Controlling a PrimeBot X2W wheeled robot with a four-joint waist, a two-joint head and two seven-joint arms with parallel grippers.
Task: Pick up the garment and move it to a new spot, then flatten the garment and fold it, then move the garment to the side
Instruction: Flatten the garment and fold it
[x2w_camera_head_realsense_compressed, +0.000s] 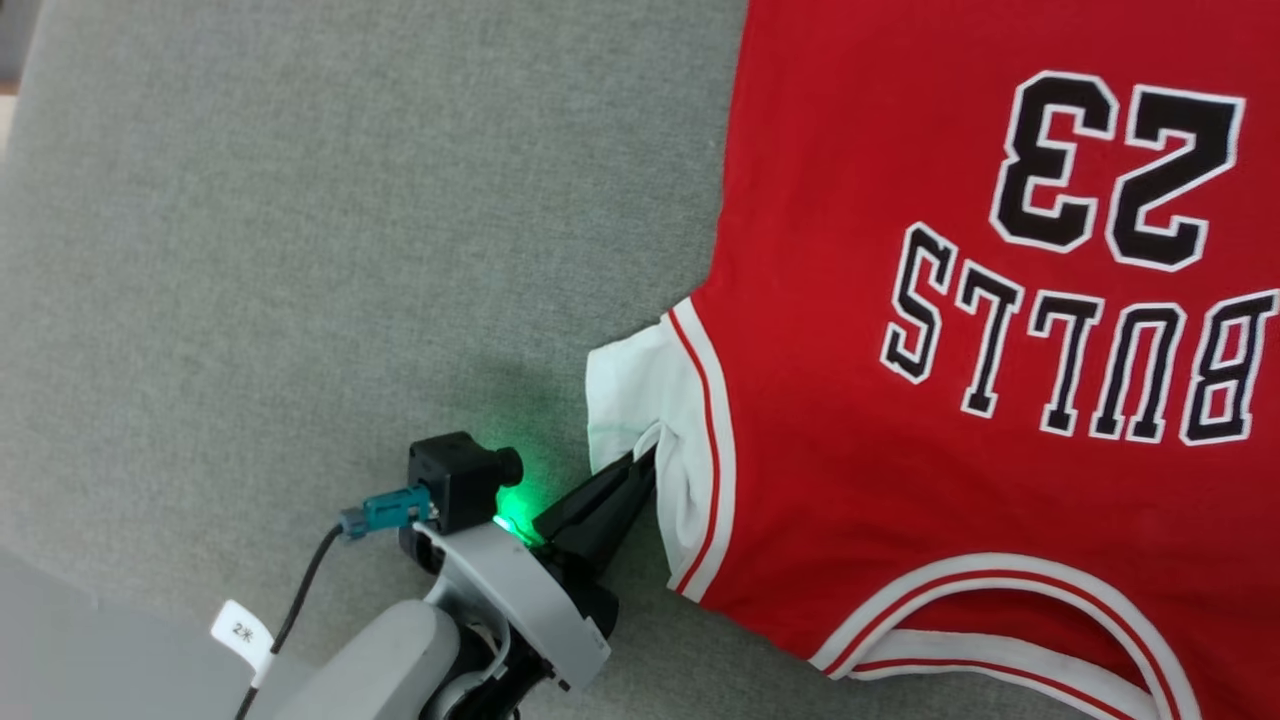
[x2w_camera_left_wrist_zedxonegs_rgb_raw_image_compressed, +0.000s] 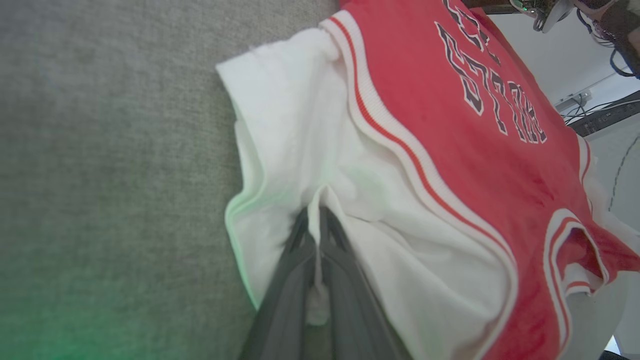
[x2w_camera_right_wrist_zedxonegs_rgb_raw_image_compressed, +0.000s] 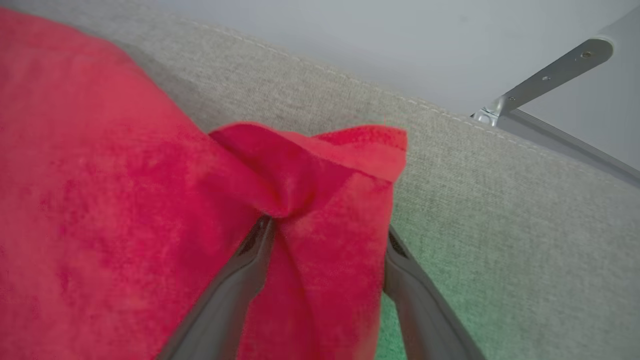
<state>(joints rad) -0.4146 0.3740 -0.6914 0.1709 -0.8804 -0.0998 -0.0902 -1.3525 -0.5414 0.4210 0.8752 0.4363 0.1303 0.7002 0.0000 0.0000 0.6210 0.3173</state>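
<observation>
Next, my right gripper pinches that red corner (x2w_camera_right_wrist_zedxonegs_rgb_raw_image_compressed: 339, 210) of the jersey, where a bunched fold (x2w_camera_right_wrist_zedxonegs_rgb_raw_image_compressed: 294, 180) stands up.
The garment (x2w_camera_head_realsense_compressed: 850, 400) is a red jersey with black, white-outlined lettering, lying flat on the grey cloth surface (x2w_camera_head_realsense_compressed: 300, 250) with its neckline nearest me. My left gripper (x2w_camera_head_realsense_compressed: 645, 462) is shut on the edge of its white sleeve (x2w_camera_head_realsense_compressed: 640, 390). The left wrist view shows a fold of that sleeve (x2w_camera_left_wrist_zedxonegs_rgb_raw_image_compressed: 290, 125) pinched between the two dark fingers at the left gripper (x2w_camera_left_wrist_zedxonegs_rgb_raw_image_compressed: 314, 215). My right gripper (x2w_camera_right_wrist_zedxonegs_rgb_raw_image_compressed: 327, 230) stands open at a red corner of the garment (x2w_camera_right_wrist_zedxonegs_rgb_raw_image_compressed: 100, 200), and a bunched fold of cloth lies between its spread fingers.
Bare grey surface stretches left of the jersey. Its stitched edge (x2w_camera_right_wrist_zedxonegs_rgb_raw_image_compressed: 350, 80) runs close behind the red corner, with a metal bracket (x2w_camera_right_wrist_zedxonegs_rgb_raw_image_compressed: 550, 80) beyond. A tagged cable (x2w_camera_head_realsense_compressed: 240, 630) hangs by my left wrist. Cables and equipment (x2w_camera_left_wrist_zedxonegs_rgb_raw_image_compressed: 600, 115) lie past the far side.
</observation>
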